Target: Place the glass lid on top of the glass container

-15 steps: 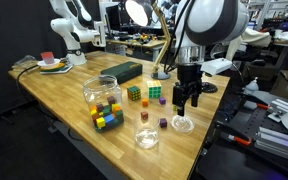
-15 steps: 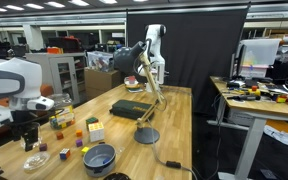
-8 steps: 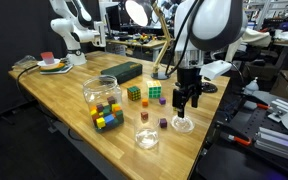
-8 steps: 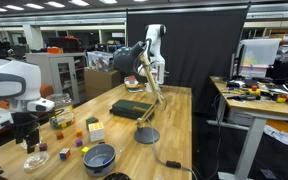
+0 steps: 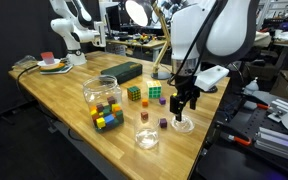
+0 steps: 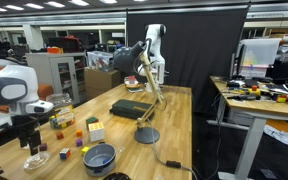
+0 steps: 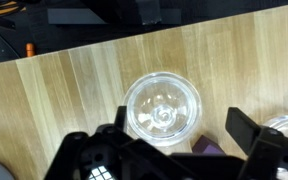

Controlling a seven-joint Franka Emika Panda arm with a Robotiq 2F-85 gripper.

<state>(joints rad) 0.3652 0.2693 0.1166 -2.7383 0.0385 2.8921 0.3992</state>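
Observation:
My gripper should hold the glass lid (image 5: pixel 183 125) by the small knob at its centre, so the lid's rim stays free to sit on the glass container.
The glass lid (image 5: pixel 183 125) lies flat on the wooden table near its edge. In the wrist view the glass lid (image 7: pixel 162 108) shows as a clear round disc just ahead of the jaws. My gripper (image 5: pixel 184 112) hangs straight above it, open and empty, fingers pointing down. In the wrist view my gripper (image 7: pixel 184 138) has one finger on each side, with the lid closer to the left one. The glass container (image 5: pixel 146 138) stands a short way from the lid, and its rim (image 7: pixel 287 128) shows at the right edge of the wrist view. My gripper (image 6: pixel 31 144) also shows in both exterior views.
A large jar with coloured cubes (image 5: pixel 102 102) stands mid-table. Two puzzle cubes (image 5: pixel 134 94), a small orange block (image 5: pixel 144 116) and a purple block (image 5: pixel 163 123) lie near the lid. A black box (image 5: pixel 122 71) and a lamp stand behind. A dark bowl (image 6: pixel 99 157) sits by the front edge.
The arm has stayed over the lid, and the gripper has come down a little closer to it. The lid and container have not moved.

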